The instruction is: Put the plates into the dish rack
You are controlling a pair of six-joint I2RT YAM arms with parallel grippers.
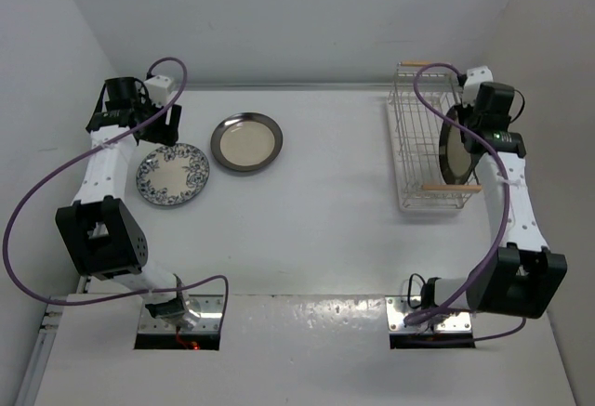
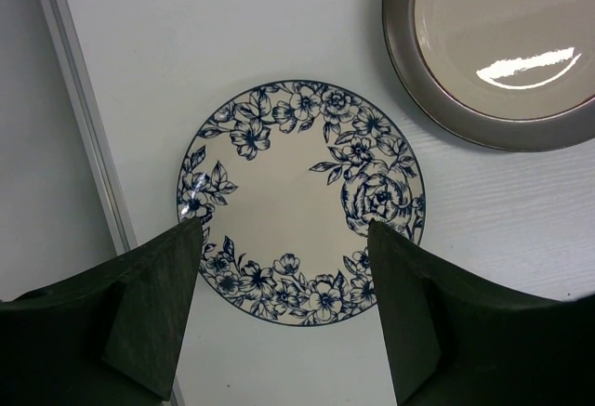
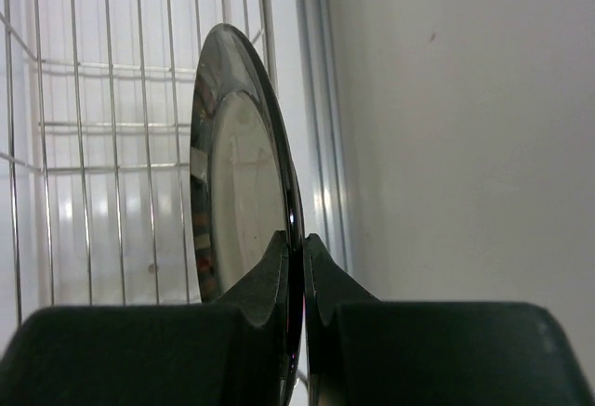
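To hand the floral plate to my right gripper, my left gripper will next take hold of the floral plate's wall-side rim [image 1: 139,180] [image 2: 182,209], leaving its rack-side rim free.
The blue-and-white floral plate [image 1: 173,175] lies flat on the table at the left; it also shows in the left wrist view [image 2: 297,192]. My left gripper [image 1: 164,130] [image 2: 284,227] is open and empty, above the plate's far edge. The plain dark-rimmed plate [image 1: 246,141] [image 2: 502,44] lies flat beside the floral one. My right gripper [image 1: 469,130] [image 3: 304,241] is shut on the rim of the dark-rimmed plate with pale marks [image 1: 456,149] [image 3: 237,174]. It holds that plate on edge over the white wire dish rack [image 1: 414,137] [image 3: 93,127].
The rack stands at the far right, close to the right wall [image 3: 465,127], with wooden handles at its far end [image 1: 416,64] and near end [image 1: 451,188]. The left wall runs close beside the floral plate [image 2: 46,192].
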